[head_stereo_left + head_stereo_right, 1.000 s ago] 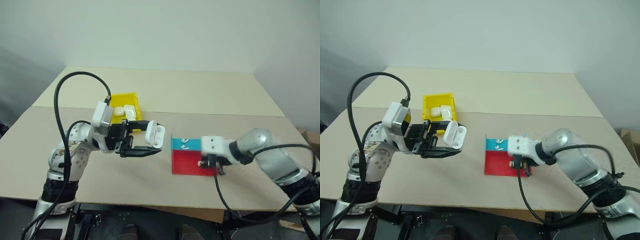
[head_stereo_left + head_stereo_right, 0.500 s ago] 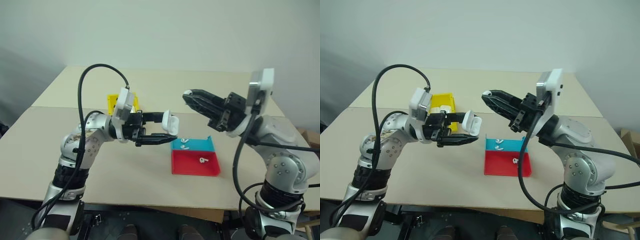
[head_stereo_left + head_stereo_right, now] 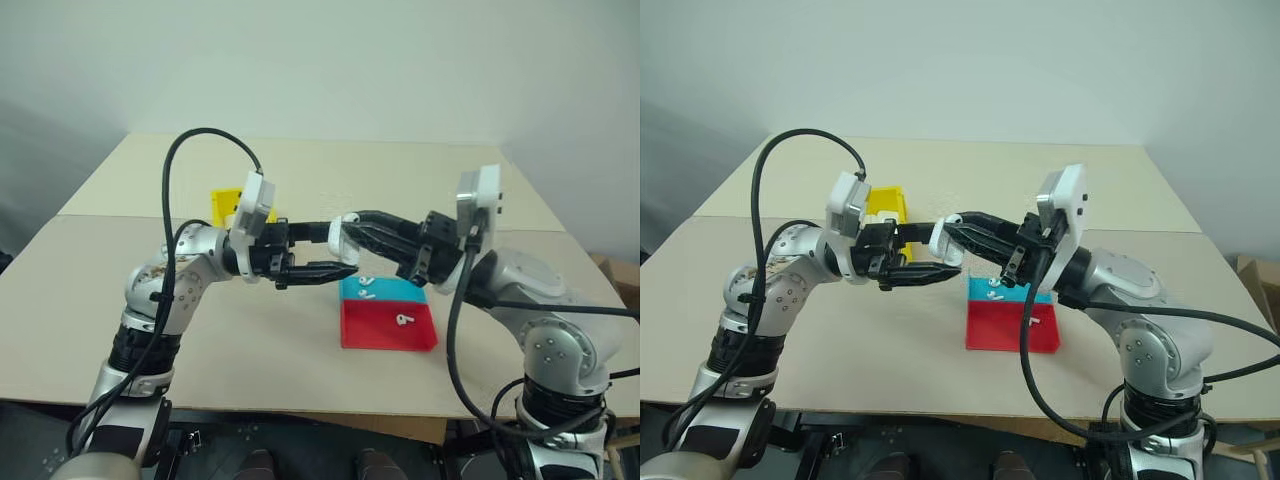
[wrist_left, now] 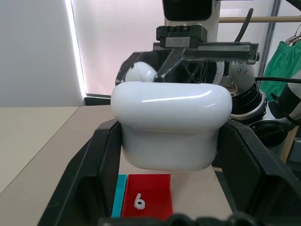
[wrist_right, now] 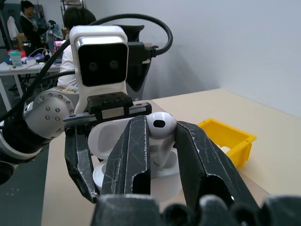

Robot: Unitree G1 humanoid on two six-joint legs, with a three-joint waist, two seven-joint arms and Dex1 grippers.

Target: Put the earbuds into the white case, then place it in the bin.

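My right gripper opens now, since the earbud's stem (image 5: 162, 151) stands in the white case's slot (image 5: 170, 165) and the earbud would stay there.
My left gripper (image 3: 338, 252) is shut on the white case (image 4: 171, 122) and holds it in the air over the table, left of the tray. In the right wrist view the case's lid looks flipped open. My right gripper (image 3: 352, 222) reaches in from the right, shut on one earbud (image 5: 161, 125), with its tips right at the case's top. More earbuds (image 3: 403, 320) lie loose in the red and blue tray (image 3: 390, 335). Behind my left arm stands the yellow bin (image 3: 225, 203), partly hidden.
The tray lies on the tan table (image 3: 260, 330) just below and right of the two grippers. A black cable (image 3: 205, 140) arches over my left arm. People and a desk show in the background of the right wrist view.
My right arm has lifted off the tray with an earbud, swung left and brought its tips to the case. My left gripper has shifted the case slightly right.
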